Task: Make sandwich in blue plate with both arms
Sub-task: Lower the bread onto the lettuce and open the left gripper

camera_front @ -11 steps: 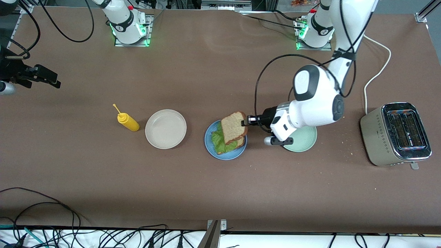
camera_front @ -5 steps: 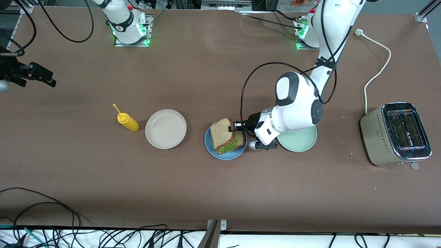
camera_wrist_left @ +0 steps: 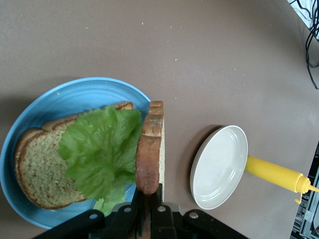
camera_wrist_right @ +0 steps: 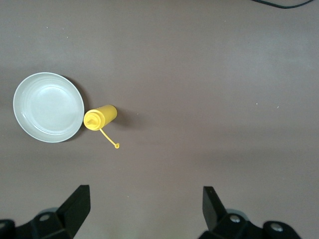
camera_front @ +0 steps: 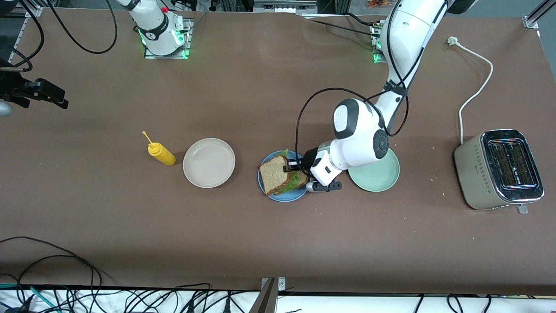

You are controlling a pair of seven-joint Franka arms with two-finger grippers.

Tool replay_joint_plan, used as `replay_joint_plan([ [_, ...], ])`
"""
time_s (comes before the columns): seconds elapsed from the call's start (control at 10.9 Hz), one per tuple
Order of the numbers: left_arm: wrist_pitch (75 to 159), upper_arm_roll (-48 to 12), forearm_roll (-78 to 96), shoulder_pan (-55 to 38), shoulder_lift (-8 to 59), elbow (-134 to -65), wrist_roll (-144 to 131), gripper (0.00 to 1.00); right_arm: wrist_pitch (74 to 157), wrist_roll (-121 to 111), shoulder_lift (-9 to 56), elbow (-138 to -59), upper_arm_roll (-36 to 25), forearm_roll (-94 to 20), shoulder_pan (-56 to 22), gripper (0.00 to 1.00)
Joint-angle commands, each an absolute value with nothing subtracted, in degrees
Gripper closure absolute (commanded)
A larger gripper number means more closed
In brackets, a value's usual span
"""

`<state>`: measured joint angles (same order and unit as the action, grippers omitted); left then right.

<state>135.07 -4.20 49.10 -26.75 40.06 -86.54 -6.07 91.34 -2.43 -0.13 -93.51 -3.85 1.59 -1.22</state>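
The bread slice [camera_wrist_left: 150, 157] has its lower edge over the blue plate and would lie on the stack, so my left gripper should release it now.
The blue plate [camera_front: 284, 198] sits mid-table, between a cream plate and a mint-green one. On it lies a bread slice [camera_wrist_left: 35, 169] with a ruffled lettuce leaf [camera_wrist_left: 99, 149] on top. My left gripper [camera_front: 290, 167] is shut on the crust of a second bread slice [camera_front: 273, 174] and holds it tilted over the lettuce, covering most of it in the front view. The left wrist view shows this slice [camera_wrist_left: 149, 149] edge-on between the left gripper [camera_wrist_left: 148, 191] fingers, with the blue plate [camera_wrist_left: 75, 92] below. My right gripper [camera_wrist_right: 145, 194] waits open and holds nothing, high over the right arm's end of the table [camera_front: 58, 98].
A cream plate [camera_front: 209, 162] and a yellow squeeze bottle [camera_front: 161, 154] stand beside the blue plate toward the right arm's end. The mint-green plate [camera_front: 378, 176] lies partly under the left arm. A toaster [camera_front: 499, 169] with its white cord [camera_front: 475, 87] stands at the left arm's end.
The left gripper has carried the second bread slice toward the right arm's end and lowered it over the lettuce on the blue plate. The right gripper has barely shifted.
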Motion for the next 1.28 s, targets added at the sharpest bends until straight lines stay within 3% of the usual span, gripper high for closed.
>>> replay_joint_plan([
  [0.0, 135.1, -2.4, 50.8, -27.4, 41.0, -85.4, -4.9, 0.84, 89.6, -1.8, 0.4, -92.0, -4.0, 1.9, -1.4, 0.00],
  [0.18, 135.1, -1.8, 51.0, -27.2, 41.7, -85.8, -4.8, 0.48, 89.6, -1.8, 0.3, -92.0, -3.8, 2.0, -1.4, 0.00],
  [0.27, 135.1, -1.7, 51.0, -27.2, 42.0, -85.9, -4.8, 0.21, 89.6, -1.8, 0.3, -92.0, -3.8, 1.9, -1.4, 0.00],
  [0.37, 135.1, -1.3, 51.0, -27.2, 42.2, -86.2, -4.8, 0.00, 89.6, -1.8, 0.3, -91.9, -3.8, 2.0, -1.4, 0.00],
  [0.82, 134.8, 0.4, 50.4, -26.5, 40.9, -88.5, -5.1, 0.00, 89.7, -1.8, 0.3, -91.9, -3.7, 1.9, -1.5, 0.00],
  [1.19, 134.4, 0.4, 47.1, -21.1, 30.4, -93.8, -5.0, 0.00, 89.7, -1.8, 0.3, -91.9, -3.6, 1.8, -1.6, 0.00],
])
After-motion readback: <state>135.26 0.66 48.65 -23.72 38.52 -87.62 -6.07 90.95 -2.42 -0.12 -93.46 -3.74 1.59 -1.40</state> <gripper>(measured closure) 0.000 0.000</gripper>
